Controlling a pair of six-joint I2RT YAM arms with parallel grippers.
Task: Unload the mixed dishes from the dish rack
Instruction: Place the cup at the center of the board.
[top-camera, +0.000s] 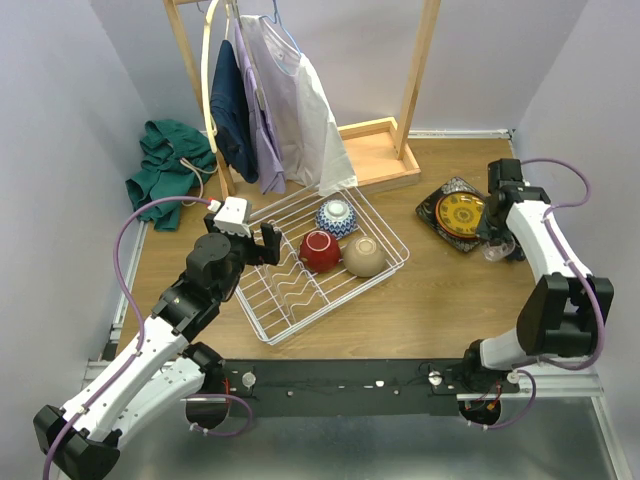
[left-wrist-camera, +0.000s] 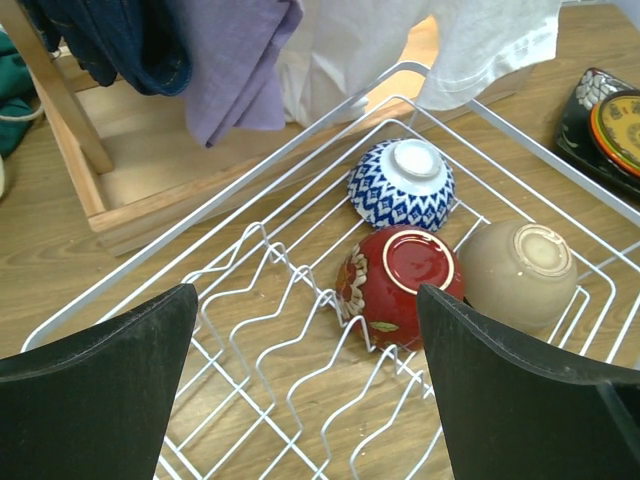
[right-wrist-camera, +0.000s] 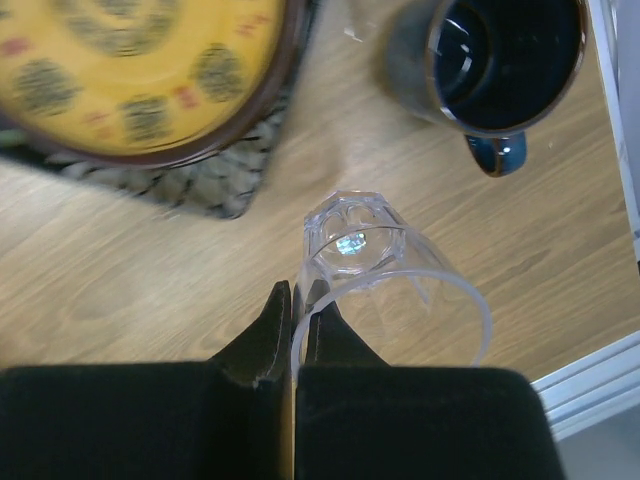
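The clear glass (right-wrist-camera: 390, 270) hangs too high above the table and would drop onto the wood if I opened now, so my right gripper should lower it about 7 cm and move it about 2 cm to the right first, then let go.
The white wire dish rack (top-camera: 262, 330) holds three upturned bowls: blue-white (top-camera: 337, 214), red (top-camera: 319, 250) and tan (top-camera: 364, 256). My left gripper (top-camera: 258, 240) is open and empty above the rack's left part. In the left wrist view the red bowl (left-wrist-camera: 400, 280) sits just ahead of its right finger, with the blue-white (left-wrist-camera: 400, 185) and tan (left-wrist-camera: 520, 270) bowls beyond. My right gripper (right-wrist-camera: 297, 300) is shut on the wall of the clear glass (right-wrist-camera: 390, 270), low over the table at the right. A yellow plate (top-camera: 460, 213) lies on the black square plate (top-camera: 438, 203).
A small blue cup (right-wrist-camera: 495, 60) stands beyond the glass, near the table's right edge. A wooden clothes stand (top-camera: 380, 150) with hanging garments overhangs the rack's far side. A green cloth (top-camera: 165, 160) lies at the far left.
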